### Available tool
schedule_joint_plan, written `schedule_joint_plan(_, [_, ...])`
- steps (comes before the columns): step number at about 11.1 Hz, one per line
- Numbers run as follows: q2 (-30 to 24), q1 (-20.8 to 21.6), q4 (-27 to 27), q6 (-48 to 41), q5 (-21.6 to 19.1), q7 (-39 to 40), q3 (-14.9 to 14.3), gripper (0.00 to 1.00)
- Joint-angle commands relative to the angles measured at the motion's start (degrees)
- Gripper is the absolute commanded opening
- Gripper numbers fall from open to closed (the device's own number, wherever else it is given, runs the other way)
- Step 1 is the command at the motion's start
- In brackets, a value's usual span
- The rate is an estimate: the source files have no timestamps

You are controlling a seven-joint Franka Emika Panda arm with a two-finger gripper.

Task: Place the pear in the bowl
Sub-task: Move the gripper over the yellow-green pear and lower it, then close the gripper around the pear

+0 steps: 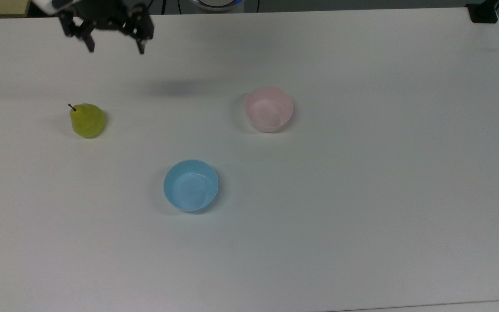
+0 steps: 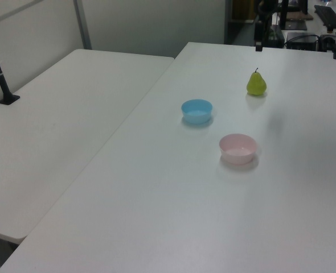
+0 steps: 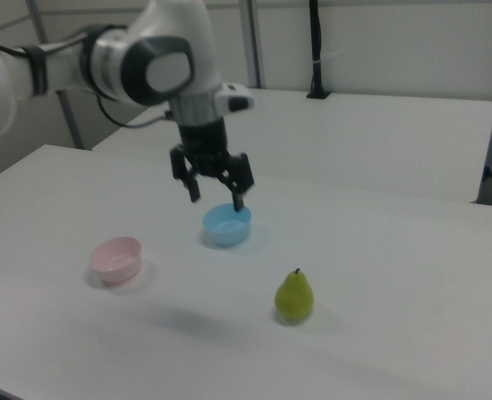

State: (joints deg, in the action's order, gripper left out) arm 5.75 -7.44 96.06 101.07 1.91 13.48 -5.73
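Observation:
The gripper grabs the pear around its wide body next, to place the pear in the pale pink bowl (image 2: 238, 148).
The yellow-green pear (image 1: 87, 121) stands upright on the white table, at the top view's left, with its dark stem up; it is also in the left view (image 2: 256, 84) and the right view (image 3: 294, 296). The pale pink bowl (image 1: 269, 109) sits empty near the table's middle (image 2: 237, 148) (image 3: 117, 258). My gripper (image 1: 115, 50) hangs open and empty, well above the table. In the top view it is above and slightly right of the pear, apart from it. In the right view the gripper (image 3: 216, 200) hovers in front of the blue bowl.
A light blue bowl (image 1: 191, 185) stands empty between the pear and the pink bowl, nearer the top view's bottom (image 2: 197, 110) (image 3: 227, 225). A second white table (image 2: 54, 125) adjoins at the left view's left. A black clamp (image 1: 483, 13) sits at the far right corner.

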Motion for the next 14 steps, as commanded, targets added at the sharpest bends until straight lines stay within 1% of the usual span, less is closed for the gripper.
schedule_joint_plan(1, [4.08,-4.41,2.81,5.88,1.43,3.66,-0.08,1.0])
schedule_joint_plan(3, [6.37,-6.79,5.17,11.4,2.04,4.36,-0.16,1.0])
schedule_joint_plan(5, [8.83,-8.2,7.38,17.99,3.09,4.36,-0.16,1.0])
schedule_joint_plan(9, [14.54,-9.0,7.48,25.57,3.19,4.28,-0.08,1.0])
schedule_joint_plan(11, [16.3,-9.0,7.48,27.59,3.27,4.36,-0.08,0.85])
schedule_joint_plan(12, [16.92,-9.0,7.48,28.47,3.27,4.36,-0.08,0.74])
schedule_joint_plan(13, [16.93,-9.0,7.48,28.57,3.27,4.36,-0.08,0.59])
schedule_joint_plan(14, [16.76,-9.0,7.48,28.48,3.27,4.36,-0.08,0.46])
